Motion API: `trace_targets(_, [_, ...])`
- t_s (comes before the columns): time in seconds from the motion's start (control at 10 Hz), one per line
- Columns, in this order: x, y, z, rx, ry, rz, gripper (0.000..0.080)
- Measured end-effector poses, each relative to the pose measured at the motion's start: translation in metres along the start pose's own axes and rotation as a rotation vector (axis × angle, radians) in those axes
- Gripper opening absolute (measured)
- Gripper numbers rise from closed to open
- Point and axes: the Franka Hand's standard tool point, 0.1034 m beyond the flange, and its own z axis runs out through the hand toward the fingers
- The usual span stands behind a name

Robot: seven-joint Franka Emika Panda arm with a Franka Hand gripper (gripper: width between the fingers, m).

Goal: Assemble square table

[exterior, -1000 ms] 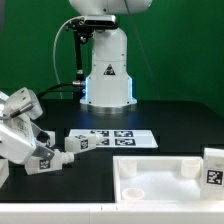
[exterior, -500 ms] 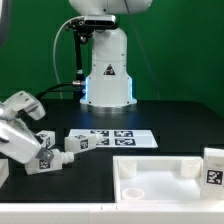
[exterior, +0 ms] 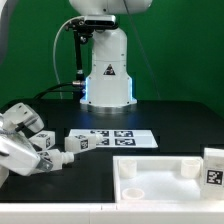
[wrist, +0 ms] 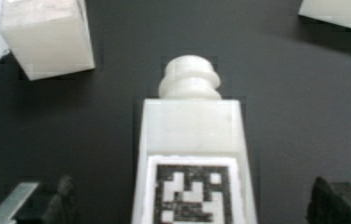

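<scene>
The white leg [wrist: 193,140] is between my fingertips, low over the black table, so my gripper should close on it and would hold the leg now.
My gripper [exterior: 38,160] is low over the table at the exterior view's left. It is open and straddles a white leg [wrist: 193,140] that lies flat with its tag up and its rounded peg end pointing away. The dark fingers [wrist: 26,200] stand apart on either side of the leg without touching it. A second leg [exterior: 80,143] lies just beyond it and also shows in the wrist view [wrist: 47,40]. A third leg [exterior: 213,165] stands upright at the exterior view's right. The white square slab [exterior: 165,188] lies at the front right, with a corner hole showing.
The marker board [exterior: 118,138] lies flat in the middle, just past the second leg. White raised pieces [exterior: 190,166] stand at the slab's far edge. The robot's base [exterior: 107,75] is behind. A white corner [wrist: 341,12] shows at the wrist view's edge.
The arm has come down toward the table at the exterior view's left, bringing the open gripper lower around the lying leg. The legs and the slab have not moved.
</scene>
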Motion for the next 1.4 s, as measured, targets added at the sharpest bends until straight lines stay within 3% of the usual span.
trace_targets(0.2, [0.000, 0.000, 0.000, 0.000, 0.000, 0.000, 0.0649])
trace_targets(0.5, [0.000, 0.000, 0.000, 0.000, 0.000, 0.000, 0.0280])
trace_targets(0.8, [-0.003, -0.003, 0.000, -0.002, -0.003, 0.016, 0.0281])
trace_targets(0.9, [-0.015, -0.015, -0.003, -0.006, 0.007, 0.013, 0.0281])
trace_targets(1.2, [-0.071, -0.057, -0.014, -0.024, 0.046, -0.013, 0.0281])
trace_targets(1.3, [-0.078, -0.070, -0.020, -0.003, 0.130, -0.022, 0.0281])
trace_targets(1.4, [-0.078, -0.072, -0.020, 0.011, 0.204, -0.035, 0.0281])
